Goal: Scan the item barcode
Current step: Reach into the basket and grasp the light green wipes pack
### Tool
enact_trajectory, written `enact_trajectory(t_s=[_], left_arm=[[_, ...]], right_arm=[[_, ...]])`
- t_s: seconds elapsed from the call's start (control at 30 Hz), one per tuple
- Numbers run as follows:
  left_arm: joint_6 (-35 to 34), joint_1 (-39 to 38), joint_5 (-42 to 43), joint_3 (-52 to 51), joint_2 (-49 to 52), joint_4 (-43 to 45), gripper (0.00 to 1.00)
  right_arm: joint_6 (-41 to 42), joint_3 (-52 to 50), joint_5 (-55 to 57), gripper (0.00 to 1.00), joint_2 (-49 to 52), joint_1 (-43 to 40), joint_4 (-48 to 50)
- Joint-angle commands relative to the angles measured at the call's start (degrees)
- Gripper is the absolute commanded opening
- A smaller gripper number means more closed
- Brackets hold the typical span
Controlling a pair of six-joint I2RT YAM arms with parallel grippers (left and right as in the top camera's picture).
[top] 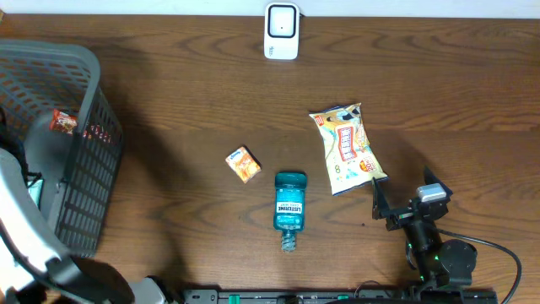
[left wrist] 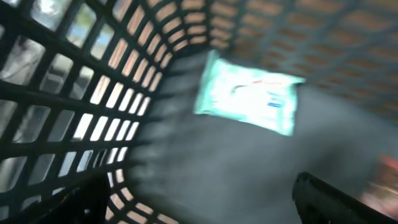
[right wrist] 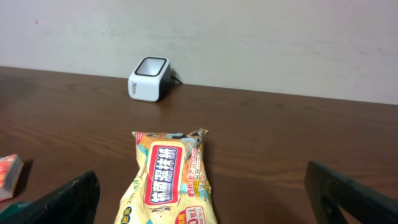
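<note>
My left gripper picks up the pale teal packet across its middle (top: pixel 35 191) (left wrist: pixel 246 111) next, as it lies flat on the bottom of the basket with nothing on top of it.
The white barcode scanner (top: pixel 281 31) stands at the table's far edge and shows again in the right wrist view as a scanner (right wrist: pixel 149 78) by the wall. A yellow snack packet (top: pixel 346 148) lies flat just ahead of my right gripper (top: pixel 405 201). In the wrist view this gripper (right wrist: pixel 205 205) stands open, with the packet (right wrist: pixel 165 177) between and beyond its fingers, untouched. My left gripper (left wrist: pixel 205 208) is inside the grey basket (top: pixel 80 194), open and empty. A pale teal packet (left wrist: pixel 249 93) lies loose on the basket floor ahead of it.
A blue mouthwash bottle (top: pixel 289 201) lies on its side mid-table, beside a small orange box (top: pixel 243 164). Red snack packets (top: pixel 64 121) sit in the basket. The left arm's white body (top: pixel 25 228) fills the lower left corner.
</note>
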Motion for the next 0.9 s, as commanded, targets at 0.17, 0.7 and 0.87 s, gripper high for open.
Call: enact_trajectory(t_s=[0.17,0.7,0.87], left_arm=[[-1.31,3.56,-0.59,-5.38,8.76,3.65,0.97],[63.19,3.65,0.46,-9.99,9.75,29.55,0.98],[70.62,4.22,1.18,-10.95,10.29,29.70,0.98]], right_arm=[[0.96,-0.24,0.09,0.99,-0.31,0.46,0.02],[0.96,-0.24,0.09,0.99,-0.31,0.46,0.04],[0.96,-0.24,0.09,0.99,-0.31,0.46,0.02]])
